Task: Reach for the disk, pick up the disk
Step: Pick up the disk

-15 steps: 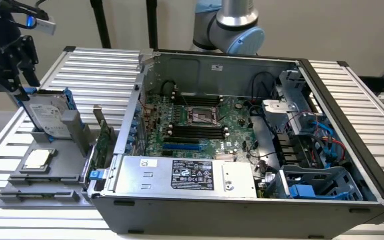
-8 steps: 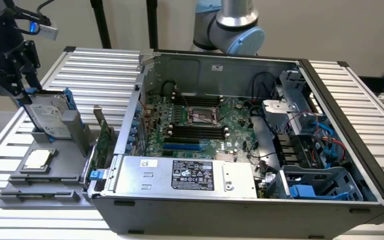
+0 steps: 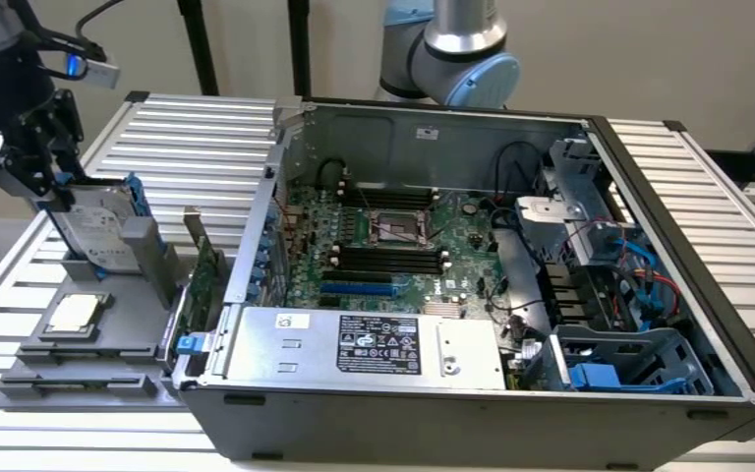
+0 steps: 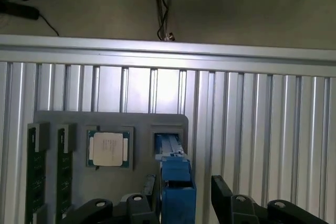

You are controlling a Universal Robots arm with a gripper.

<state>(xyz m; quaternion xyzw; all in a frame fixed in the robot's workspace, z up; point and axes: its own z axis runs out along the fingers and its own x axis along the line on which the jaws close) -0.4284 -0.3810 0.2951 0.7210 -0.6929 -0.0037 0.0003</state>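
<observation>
My black fingers reach down beside the disk's blue bar. My gripper needs to close. Closing now would hold the disk point(image 3: 97, 222).
The disk point(image 3: 97, 222) stands on edge in a slot of the grey holder point(image 3: 142, 258) at the exterior view's left, beside the open computer case. It is silver-grey with blue rails. My gripper point(image 3: 50, 185) hangs right over its upper end. In the wrist view the disk's blue rail point(image 4: 177, 187) runs up between my two black fingers point(image 4: 222, 192), with a clear gap only on the right, the left finger being right beside it. The gripper point(image 4: 185, 195) is open and holds nothing.
A square silver chip point(image 4: 108, 149) lies in the grey tray next to the disk slot, with two memory sticks point(image 4: 37, 174) further along. A green card point(image 3: 202, 267) stands between holder and open case point(image 3: 483, 265). Ribbed aluminium table point(image 3: 181, 138) lies all around.
</observation>
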